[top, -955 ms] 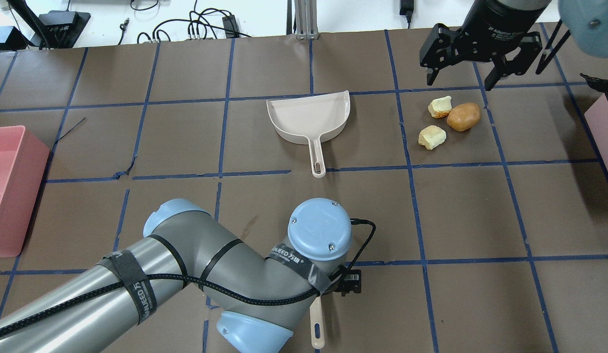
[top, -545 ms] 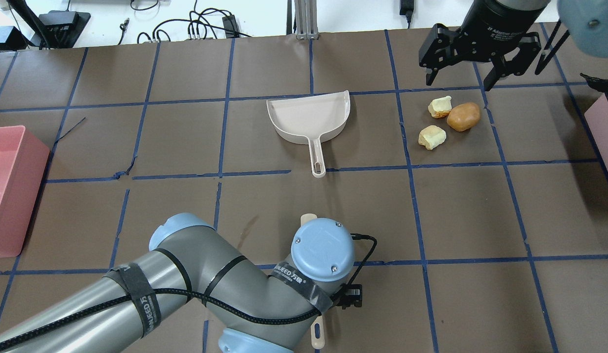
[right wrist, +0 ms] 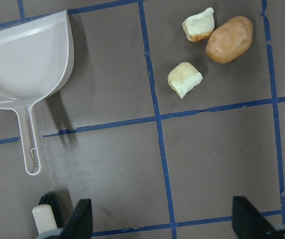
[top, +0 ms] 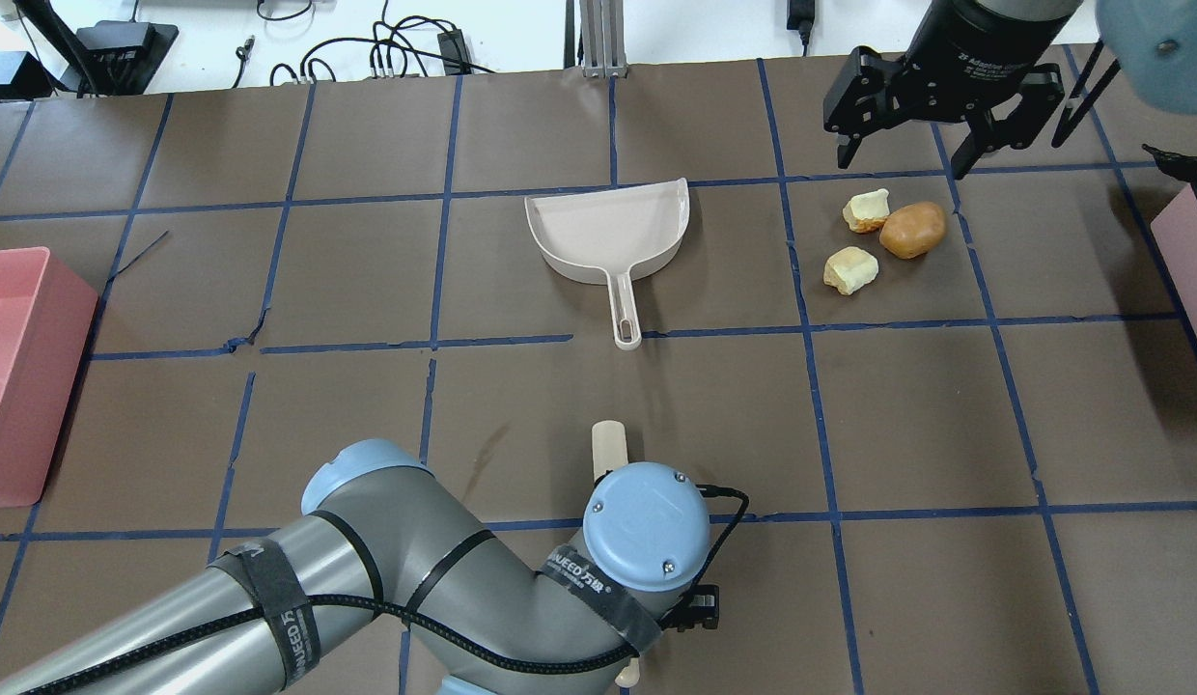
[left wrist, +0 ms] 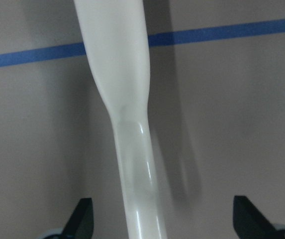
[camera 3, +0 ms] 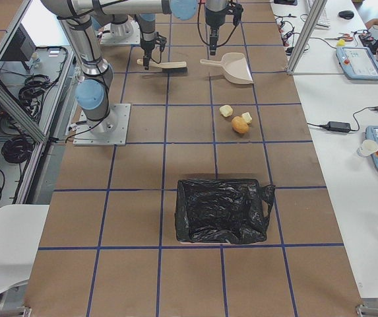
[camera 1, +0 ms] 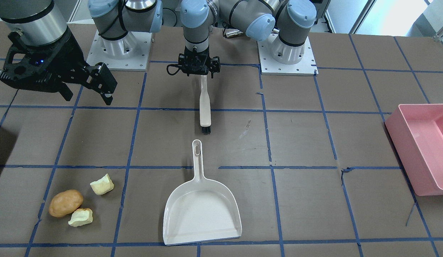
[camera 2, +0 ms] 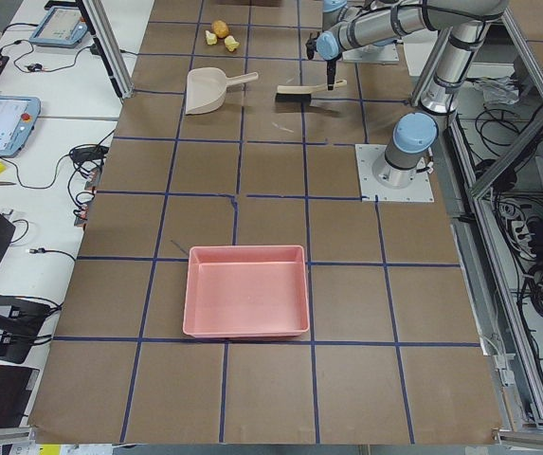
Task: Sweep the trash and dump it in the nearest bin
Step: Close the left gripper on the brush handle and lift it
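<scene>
The fingers of my left gripper reach down on either side of its thin handle (camera 1: 203, 80) (left wrist: 143, 209), close to the table, so it is time to close on the brush.
The trash lies at the far right: an orange-brown potato-like lump (top: 912, 229) and two pale yellow chunks (top: 866, 209) (top: 849, 269). A beige dustpan (top: 608, 227) lies flat near the middle, with its handle pointing toward the robot. A beige brush (camera 1: 205, 107) with black bristles lies nearer the robot, in line with the dustpan handle. My left gripper (camera 1: 197, 73) is open and straddles the brush handle (left wrist: 122, 99) without touching it. My right gripper (top: 905, 159) is open and empty, hovering high on the robot's side of the trash.
A pink bin (top: 19, 376) stands at the table's left edge. A bin lined with a black bag (camera 3: 221, 208) stands at the right end, nearer the trash. Blue tape lines grid the brown table top (top: 907, 425).
My left arm has drawn back toward the robot along the brush, uncovering the brush's far end. The brush, dustpan and trash have not moved. My right gripper has hardly shifted.
</scene>
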Tool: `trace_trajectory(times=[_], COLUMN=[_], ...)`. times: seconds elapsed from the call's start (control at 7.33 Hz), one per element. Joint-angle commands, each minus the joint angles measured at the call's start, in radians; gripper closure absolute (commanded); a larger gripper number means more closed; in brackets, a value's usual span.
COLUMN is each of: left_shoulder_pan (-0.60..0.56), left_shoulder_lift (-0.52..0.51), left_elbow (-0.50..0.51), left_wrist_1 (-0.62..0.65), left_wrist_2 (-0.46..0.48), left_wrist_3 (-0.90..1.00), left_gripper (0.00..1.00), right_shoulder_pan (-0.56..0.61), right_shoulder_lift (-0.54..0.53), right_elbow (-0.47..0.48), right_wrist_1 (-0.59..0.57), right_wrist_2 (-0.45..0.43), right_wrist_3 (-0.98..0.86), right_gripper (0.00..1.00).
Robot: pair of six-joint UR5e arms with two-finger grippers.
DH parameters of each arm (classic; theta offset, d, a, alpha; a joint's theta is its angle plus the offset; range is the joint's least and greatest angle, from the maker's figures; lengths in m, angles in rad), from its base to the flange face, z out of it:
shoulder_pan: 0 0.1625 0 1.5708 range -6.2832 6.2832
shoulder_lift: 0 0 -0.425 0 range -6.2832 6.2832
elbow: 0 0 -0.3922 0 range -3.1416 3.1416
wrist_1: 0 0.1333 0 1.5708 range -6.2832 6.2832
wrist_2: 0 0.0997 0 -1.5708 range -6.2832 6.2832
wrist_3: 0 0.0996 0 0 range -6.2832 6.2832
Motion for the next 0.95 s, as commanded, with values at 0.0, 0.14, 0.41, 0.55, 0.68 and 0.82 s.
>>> trace_trajectory(times=[0.0, 0.14, 0.41, 0.55, 0.68, 0.82], left_shoulder_pan=[0.001, 0.002, 0.002, 0.002, 0.002, 0.002], left_shoulder_lift=[0.003, 0.000, 0.003, 0.003, 0.003, 0.007], left_elbow=[0.000, 0.000, -0.002, -0.002, -0.002, -0.002], left_wrist_1=[-0.001, -0.001, -0.001, -0.001, -0.001, -0.001], left_wrist_2=[0.002, 0.002, 0.013, 0.031, 0.033, 0.034], left_wrist_3=[0.003, 0.006, 0.006, 0.006, 0.006, 0.009], left_gripper=[0.00, 0.00, 0.09, 0.27, 0.65, 0.92], right_shoulder_pan=[0.000, 0.000, 0.002, 0.002, 0.002, 0.002], right_shoulder_lift=[0.002, 0.002, 0.006, 0.005, 0.005, 0.006], right_elbow=[-0.001, 0.001, 0.002, 0.001, 0.002, 0.002], right_wrist_1=[-0.002, 0.003, 0.003, 0.004, 0.006, 0.004], right_wrist_2=[0.001, 0.000, 0.001, 0.000, 0.000, 0.000], right_wrist_3=[0.000, -0.001, -0.005, -0.006, -0.006, -0.006], right_gripper=[0.00, 0.00, 0.00, 0.00, 0.00, 0.00])
